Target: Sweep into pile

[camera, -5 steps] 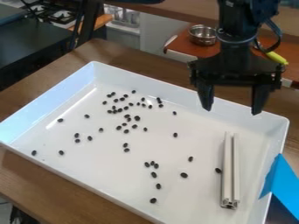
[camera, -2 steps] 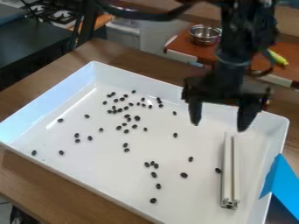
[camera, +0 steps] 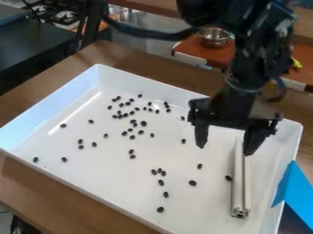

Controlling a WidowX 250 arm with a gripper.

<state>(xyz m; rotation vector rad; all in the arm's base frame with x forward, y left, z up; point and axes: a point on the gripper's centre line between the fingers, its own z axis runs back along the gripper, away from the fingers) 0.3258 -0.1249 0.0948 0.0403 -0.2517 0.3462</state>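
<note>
I need to sweep the scattered black beans into a pile, so my gripper should grab the silver metal bar by its upper part next.
My gripper (camera: pixel 224 150) hangs over the right part of the white tray, open, its two fingers spread wide with nothing held. The right finger is in front of the upper part of a pale slotted bar (camera: pixel 240 187), which lies lengthwise near the tray's right side. Many small black beans are scattered over the tray floor: a denser cluster (camera: pixel 132 113) at the upper middle, single ones at the left, and a few (camera: pixel 161 182) at the lower middle. One bean (camera: pixel 228 178) lies just left of the bar.
The white tray (camera: pixel 128 208) has raised walls and stands on a brown wooden table (camera: pixel 36 185). A blue pointed object (camera: pixel 296 189) sits at the tray's right edge. Behind are a metal bowl (camera: pixel 214 36) on a reddish-brown surface and a stove at the upper left.
The gripper has come down and slightly left, from the tray's back edge to over the upper end of the bar. Beans and bar have kept their places.
</note>
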